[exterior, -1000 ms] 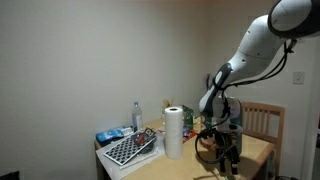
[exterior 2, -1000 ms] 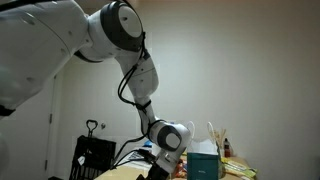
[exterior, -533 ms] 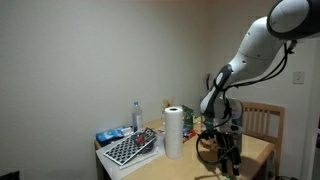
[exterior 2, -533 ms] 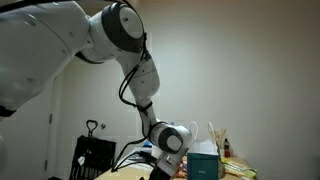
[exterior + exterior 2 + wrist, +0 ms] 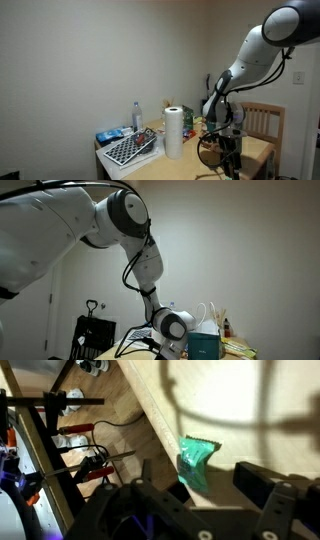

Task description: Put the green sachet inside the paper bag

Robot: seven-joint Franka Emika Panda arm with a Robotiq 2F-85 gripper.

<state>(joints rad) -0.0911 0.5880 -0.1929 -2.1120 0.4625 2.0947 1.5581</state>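
Note:
My open fingers are low around the green sachet's middle [image 5: 196,464], close to the tabletop, and should close.
In the wrist view the green sachet [image 5: 195,460] lies crumpled on the pale wooden table [image 5: 240,400], close to its edge. My gripper [image 5: 196,480] is open, with one dark finger on each side of the sachet and not closed on it. In both exterior views the gripper [image 5: 232,160] [image 5: 168,352] hangs low over the table. The dark teal paper bag [image 5: 205,344] with pale handles stands upright just beside the gripper. In an exterior view the bag is mostly hidden behind the arm.
A white paper-towel roll [image 5: 174,132] stands on the table [image 5: 258,150], with a checkered tray [image 5: 130,150] and a bottle [image 5: 137,115] beyond it. A wooden chair [image 5: 264,120] stands behind. A black stand and cables [image 5: 70,430] lie on the floor below the table edge.
The arm has bent and shifted a little, and the gripper has sunk slightly toward the table. The bag and the roll have not moved.

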